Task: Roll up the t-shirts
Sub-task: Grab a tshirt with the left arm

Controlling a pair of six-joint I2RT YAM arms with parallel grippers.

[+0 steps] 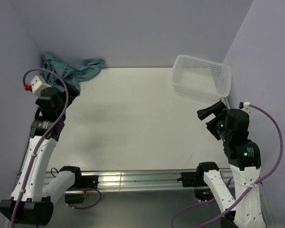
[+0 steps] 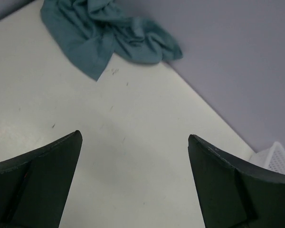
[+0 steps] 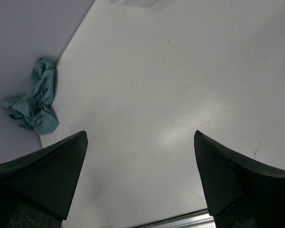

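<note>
Next, my left gripper grabs the crumpled t-shirt by its near edge [image 1: 78,86] [image 2: 92,67], so the rest trails and spreads open for rolling.
The t-shirt [image 1: 75,67] is a crumpled teal-blue heap in the back left corner of the table, against the wall. It also shows at the top of the left wrist view as t-shirt [image 2: 109,33] and far off at the left of the right wrist view as t-shirt [image 3: 35,102]. My left gripper [image 1: 72,89] hovers just in front of the heap; in its own view the left gripper [image 2: 135,137] is open over bare table. My right gripper [image 1: 208,121] stands open at the right side, and the right gripper [image 3: 140,135] has nothing between its fingers.
A white mesh basket [image 1: 202,76] sits tilted at the back right, close behind the right gripper; its corner [image 2: 275,159] shows in the left wrist view. Purple walls close off the left, back and right. A metal rail [image 1: 133,179] runs along the near edge.
</note>
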